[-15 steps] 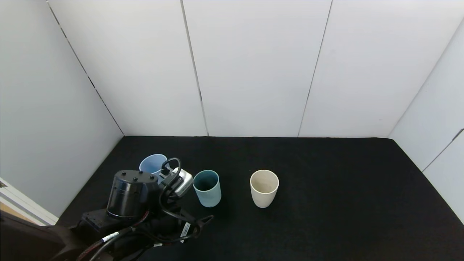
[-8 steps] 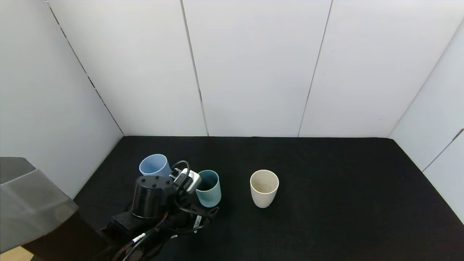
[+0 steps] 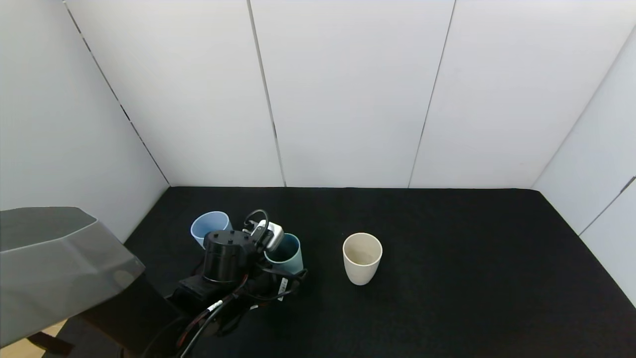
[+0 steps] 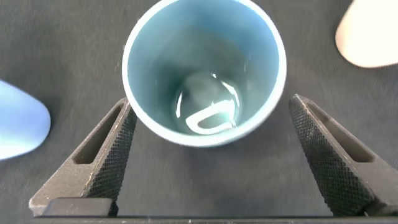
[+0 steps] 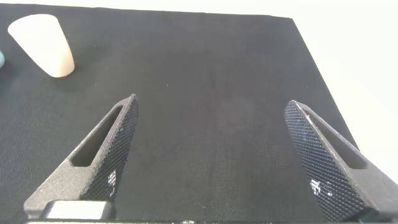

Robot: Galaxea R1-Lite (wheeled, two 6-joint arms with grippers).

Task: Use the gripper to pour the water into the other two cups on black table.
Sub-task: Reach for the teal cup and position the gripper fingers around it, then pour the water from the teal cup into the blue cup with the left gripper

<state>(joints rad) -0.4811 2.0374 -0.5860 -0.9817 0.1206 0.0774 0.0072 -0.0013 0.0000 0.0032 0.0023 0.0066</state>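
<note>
My left fingers only reach the cup's near rim (image 4: 203, 140), short of the cup's middle (image 4: 204, 73), so my left gripper needs to move forward before it closes on the teal-green cup.
A teal-green cup (image 4: 202, 68) with water in it stands on the black table (image 3: 447, 278). My left gripper (image 4: 211, 102) is open, with one finger on each side of the cup's near rim and not touching it. In the head view my left arm (image 3: 228, 256) covers part of this cup (image 3: 290, 253). The light blue cup (image 3: 208, 226) stands just to its left, and also shows in the left wrist view (image 4: 18, 127). The cream cup (image 3: 362, 257) stands apart to its right. My right gripper (image 5: 211, 102) is open and empty over bare table, far from the cream cup (image 5: 43, 46).
White wall panels (image 3: 348, 99) close off the table at the back and both sides. A grey angular part of my left arm (image 3: 54, 268) fills the lower left of the head view. Bare table lies right of the cream cup.
My left arm has moved forward and right, bringing its open gripper around the teal-green cup. The grey arm part has come into the head view at the left. The cups have not moved.
</note>
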